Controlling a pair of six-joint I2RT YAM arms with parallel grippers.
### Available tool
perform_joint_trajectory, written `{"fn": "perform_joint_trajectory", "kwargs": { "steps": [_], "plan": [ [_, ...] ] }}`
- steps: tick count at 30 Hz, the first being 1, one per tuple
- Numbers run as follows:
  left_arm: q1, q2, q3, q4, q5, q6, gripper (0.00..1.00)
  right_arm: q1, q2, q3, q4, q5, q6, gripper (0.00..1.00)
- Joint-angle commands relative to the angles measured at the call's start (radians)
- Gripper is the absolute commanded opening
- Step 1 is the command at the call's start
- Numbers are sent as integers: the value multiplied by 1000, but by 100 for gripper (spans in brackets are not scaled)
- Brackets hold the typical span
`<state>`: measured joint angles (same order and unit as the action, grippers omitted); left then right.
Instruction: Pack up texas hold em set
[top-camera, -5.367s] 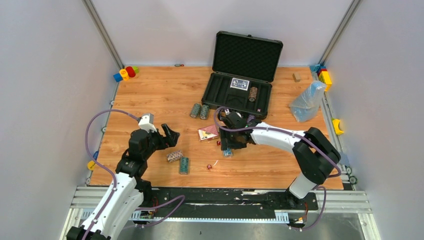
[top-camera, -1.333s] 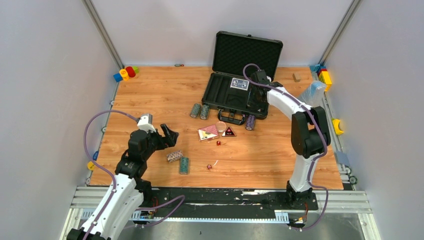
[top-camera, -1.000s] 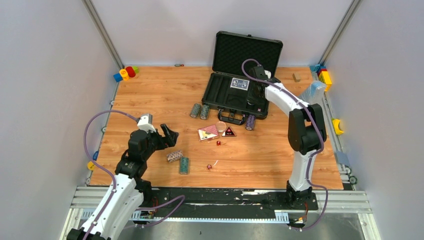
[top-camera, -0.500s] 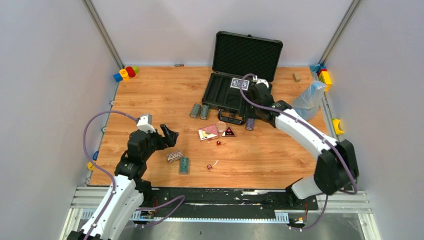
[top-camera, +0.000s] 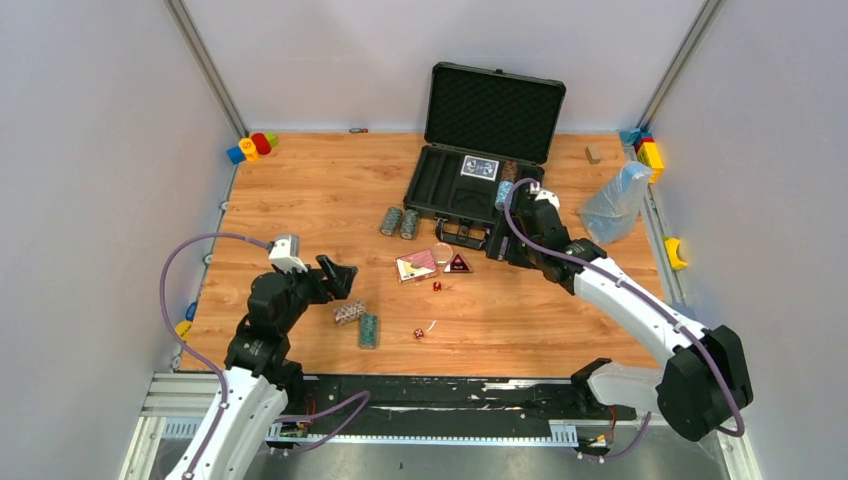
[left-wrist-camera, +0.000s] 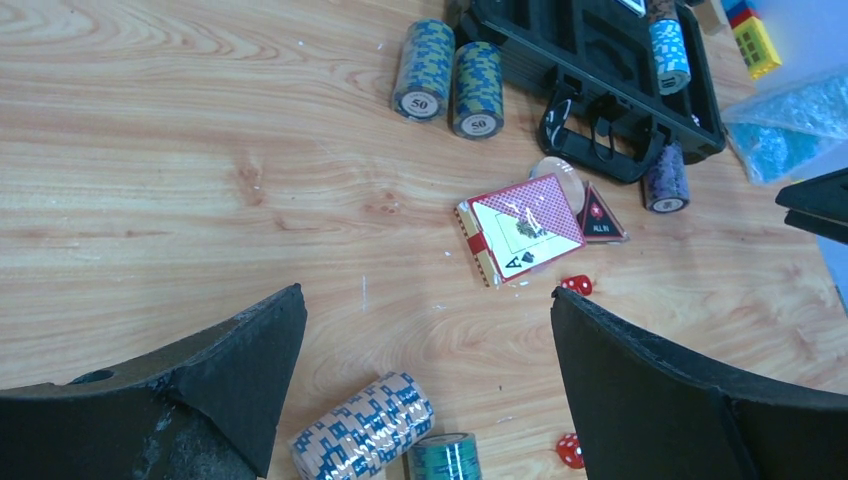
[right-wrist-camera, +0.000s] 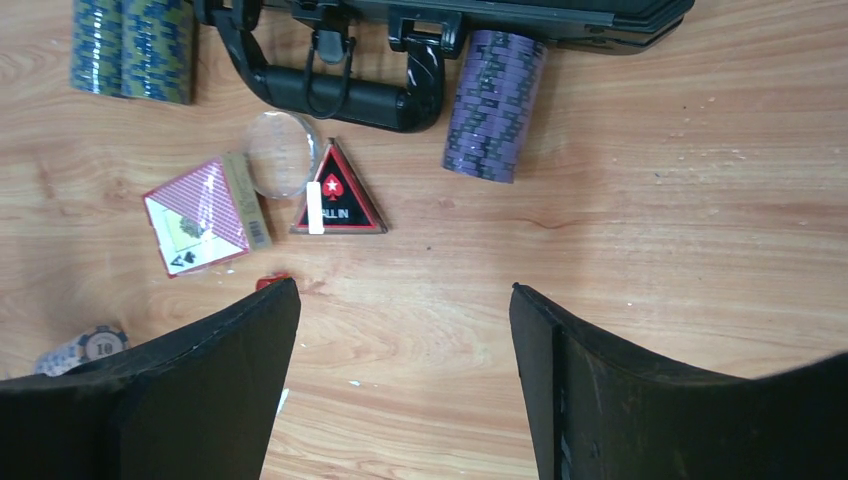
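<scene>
The purple roll (right-wrist-camera: 495, 105) goes lengthwise into the case, so my right gripper should grab across its curved sides, ends free.
The black case (top-camera: 470, 197) lies open at the back with its lid up. It holds a blue card deck (top-camera: 479, 168), a brown chip roll and a light blue chip roll (top-camera: 503, 192), which also shows in the left wrist view (left-wrist-camera: 668, 55). My right gripper (top-camera: 498, 238) (right-wrist-camera: 404, 287) is open and empty, hovering just in front of the case handle (right-wrist-camera: 340, 95), near the purple roll (right-wrist-camera: 495, 105). The red card deck (top-camera: 416, 265), triangular button (top-camera: 458, 264) and red dice (top-camera: 437, 286) lie mid-table. My left gripper (top-camera: 340, 275) (left-wrist-camera: 425, 292) is open and empty above a tan-blue roll (left-wrist-camera: 365, 428) and a green roll (left-wrist-camera: 445, 458).
Two blue-green rolls (top-camera: 400, 222) lie left of the case. A clear disc (right-wrist-camera: 283, 165) sits by the button. A clear plastic bag (top-camera: 614, 203) and toy blocks (top-camera: 648, 150) are at the right edge. More blocks (top-camera: 250, 147) sit in the back left corner.
My right gripper carried the light blue roll from mid-table to the case, left it there, and drew back to just in front of the case. My left arm shifted slightly nearer.
</scene>
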<state>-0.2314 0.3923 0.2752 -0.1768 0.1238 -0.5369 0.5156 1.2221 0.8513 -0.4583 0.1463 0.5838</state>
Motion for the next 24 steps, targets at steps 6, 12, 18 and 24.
{"fn": "perform_joint_trajectory", "kwargs": {
  "steps": [6,12,18,24],
  "plan": [
    [2,7,-10,54,82,12,100,14,-79,-30,28,47,57,79],
    [2,14,-7,51,79,9,100,14,0,2,28,37,85,77],
    [2,4,-7,39,66,5,100,13,89,38,55,46,88,80],
    [1,4,-8,39,55,1,100,5,182,44,89,54,127,72]
  ]
}}
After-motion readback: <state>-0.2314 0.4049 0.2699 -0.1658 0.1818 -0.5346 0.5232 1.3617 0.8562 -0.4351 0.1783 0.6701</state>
